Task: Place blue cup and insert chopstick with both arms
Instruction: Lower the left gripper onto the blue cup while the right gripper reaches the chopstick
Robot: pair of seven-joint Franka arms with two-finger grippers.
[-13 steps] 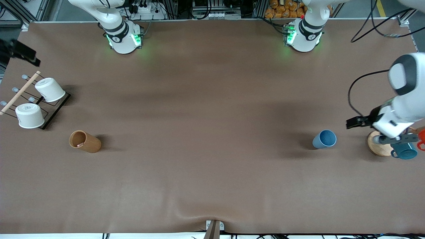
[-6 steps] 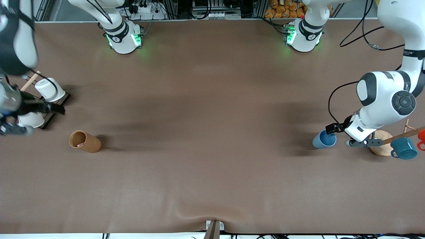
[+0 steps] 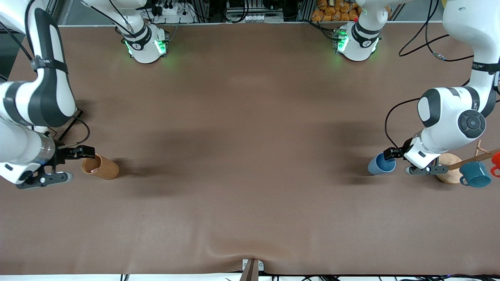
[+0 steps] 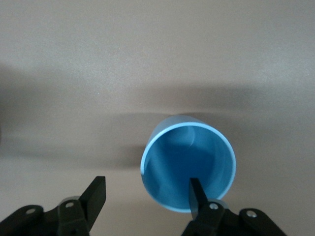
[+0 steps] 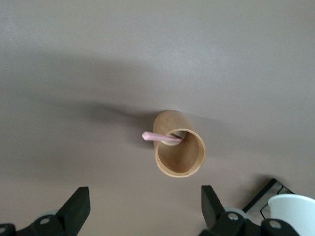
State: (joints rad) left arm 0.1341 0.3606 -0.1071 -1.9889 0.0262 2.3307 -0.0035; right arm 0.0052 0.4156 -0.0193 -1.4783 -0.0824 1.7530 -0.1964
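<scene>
I should next grip the chopstick by its exposed pink tip (image 5: 148, 136) with my right gripper, then insert it into the blue cup.
The blue cup (image 3: 381, 164) stands upright toward the left arm's end of the table. It also shows in the left wrist view (image 4: 188, 162). My left gripper (image 3: 391, 153) is open just above the cup's rim. In the left wrist view (image 4: 146, 196) one finger lies over the cup's mouth and the other outside it. The chopstick (image 5: 160, 136), a pink stick, leans in a brown cylinder (image 3: 100, 167) toward the right arm's end; its tip (image 3: 93, 170) shows there too. My right gripper (image 3: 83, 152) is open and empty beside the cylinder (image 5: 179, 150), as its wrist view (image 5: 145, 206) shows.
A teal mug with a handle (image 3: 475, 174) hangs by a round wooden stand (image 3: 449, 174) with a pale rod, next to the left gripper. A red piece (image 3: 496, 160) shows at the edge. A white cup (image 5: 294, 211) on a black rack (image 5: 261, 195) stands near the brown cylinder.
The left gripper moved down to the blue cup's rim. The right arm swung in from the rack end, and its gripper came beside the brown cylinder.
</scene>
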